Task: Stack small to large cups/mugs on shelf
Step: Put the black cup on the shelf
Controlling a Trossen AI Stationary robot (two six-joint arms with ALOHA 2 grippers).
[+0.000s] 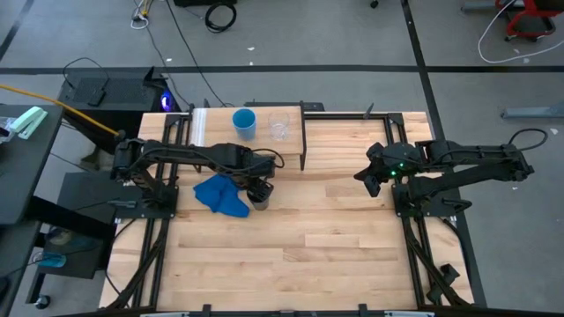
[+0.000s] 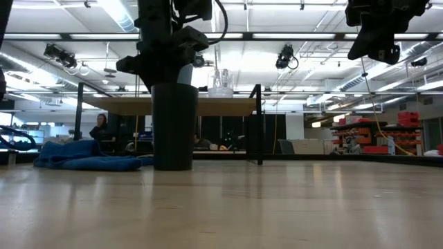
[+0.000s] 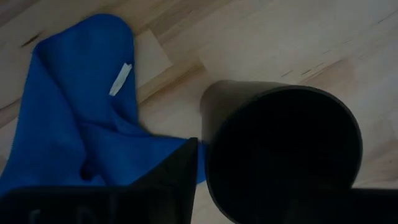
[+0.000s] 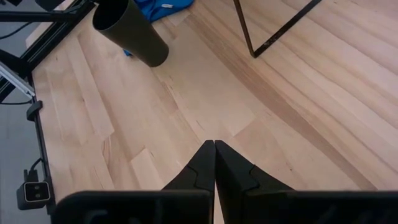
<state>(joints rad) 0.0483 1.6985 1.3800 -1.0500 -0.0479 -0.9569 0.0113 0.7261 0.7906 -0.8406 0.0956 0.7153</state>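
I should close my left gripper on the black cup now. The fingers are as deep as the cup's rim, with the outer one between the cup's side (image 1: 261, 204) (image 3: 211, 123) and blue cloth, so they would hold the cup.
The black cup (image 1: 260, 199) stands upright on its base on the table, in front of the shelf (image 1: 264, 143). My left gripper (image 1: 260, 185) is right above the cup's mouth (image 3: 283, 149), pointing down and open. One finger (image 3: 177, 177) is just outside the cup's wall on the cloth side. The other is lost in the dark of the mouth. The light blue cup (image 1: 244, 122) and the clear cup (image 1: 279, 127) stand side by side on the shelf. My right gripper (image 4: 214, 144) hangs shut over the table's right part, holding nothing. My left gripper comes at the black cup's rim (image 3: 208, 124) from above. A thin gap shows between the outer finger and the wall. The inner finger is hidden in the dark mouth, so I cannot tell whether it touches the cup.
A crumpled blue cloth (image 1: 220, 195) lies on the table against the black cup's left side. The shelf's thin black legs (image 4: 249, 37) stand just beyond the cup. Bare wooden tabletop (image 1: 335, 246) stretches to the near and right sides. A person (image 2: 102, 126) is in the room behind.
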